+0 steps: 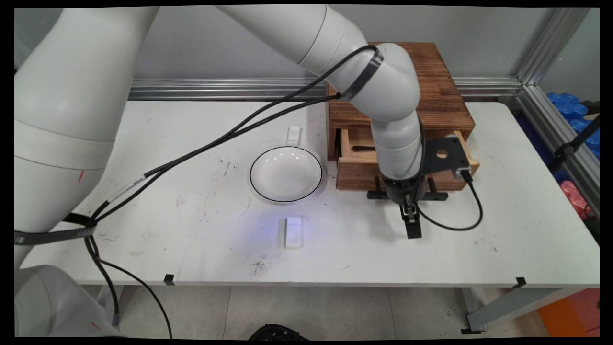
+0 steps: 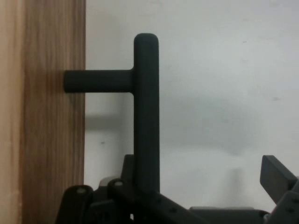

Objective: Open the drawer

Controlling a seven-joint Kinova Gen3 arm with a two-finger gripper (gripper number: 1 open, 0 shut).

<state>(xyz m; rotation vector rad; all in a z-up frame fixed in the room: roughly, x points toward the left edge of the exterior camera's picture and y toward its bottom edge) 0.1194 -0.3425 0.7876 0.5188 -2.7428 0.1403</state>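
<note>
My open gripper pulls the wooden drawer [image 1: 356, 175] by its black bar handle next, with one finger hooked behind the handle, to open the drawer further.
A wooden drawer box [image 1: 431, 91] stands at the back right of the table, its drawer [image 1: 359, 172] pulled partly out. The drawer's black bar handle [image 1: 438, 195] sticks out on posts from the wooden front [image 2: 42, 140]. My gripper [image 1: 413, 227] points down at the table just in front of the drawer. In the hand view the gripper [image 2: 201, 172] is open. The handle bar [image 2: 146, 112] runs down between the fingers, close to the left one, while the right finger [image 2: 279, 177] stands well apart from it. Nothing is held.
A white plate [image 1: 286, 173] with a thin black rim lies left of the drawer. A small white block [image 1: 293, 232] lies in front of the plate and another white piece [image 1: 294, 135] behind it. Blue and red items [image 1: 574, 110] sit beyond the table's right edge.
</note>
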